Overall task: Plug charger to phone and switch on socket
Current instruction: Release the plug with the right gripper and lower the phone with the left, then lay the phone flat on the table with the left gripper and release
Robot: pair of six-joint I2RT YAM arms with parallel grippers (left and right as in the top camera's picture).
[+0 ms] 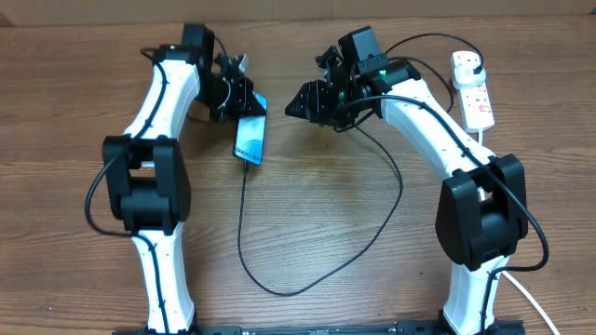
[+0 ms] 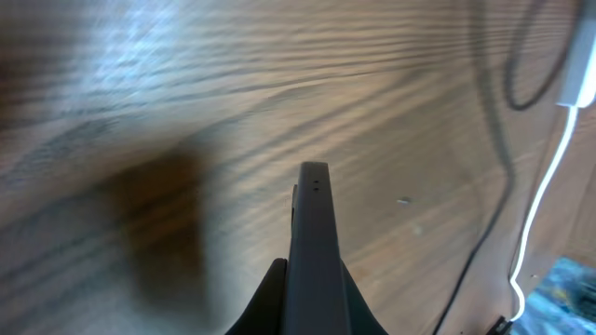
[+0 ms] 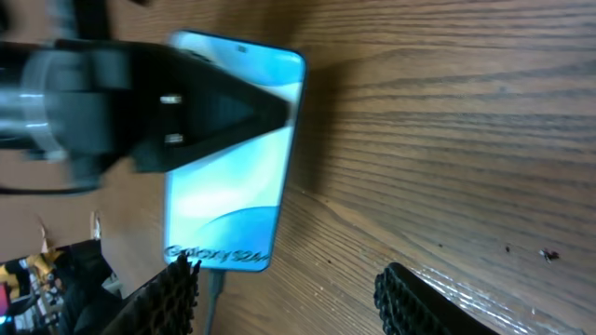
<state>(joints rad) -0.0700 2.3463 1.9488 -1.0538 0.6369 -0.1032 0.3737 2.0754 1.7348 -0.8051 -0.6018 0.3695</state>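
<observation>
The phone stays in my left gripper for now, and I should lower it about 5 cm until it rests on the tabletop before I let go, since lit wood separates the phone's lower edge (image 2: 315, 172) from its shadow.
The phone (image 1: 250, 138) hangs tilted just above the wooden table, its light blue screen facing up with "Galaxy" text at its near end. My left gripper (image 1: 240, 96) is shut on the phone's far end; the left wrist view shows the phone's dark edge (image 2: 312, 242) between the jaws. The charger's black cable (image 1: 279, 291) has its tip in the phone's near end (image 3: 216, 284) and loops across the table toward the socket (image 1: 477, 98). A white plug (image 1: 468, 64) sits in the socket. My right gripper (image 1: 303, 100) is open and empty, just right of the phone (image 3: 233, 158).
The socket's thick white cord (image 2: 549, 177) runs along the right side of the table. The cable loop lies between the two arm bases. The left gripper (image 3: 140, 102) covers the phone's upper left in the right wrist view.
</observation>
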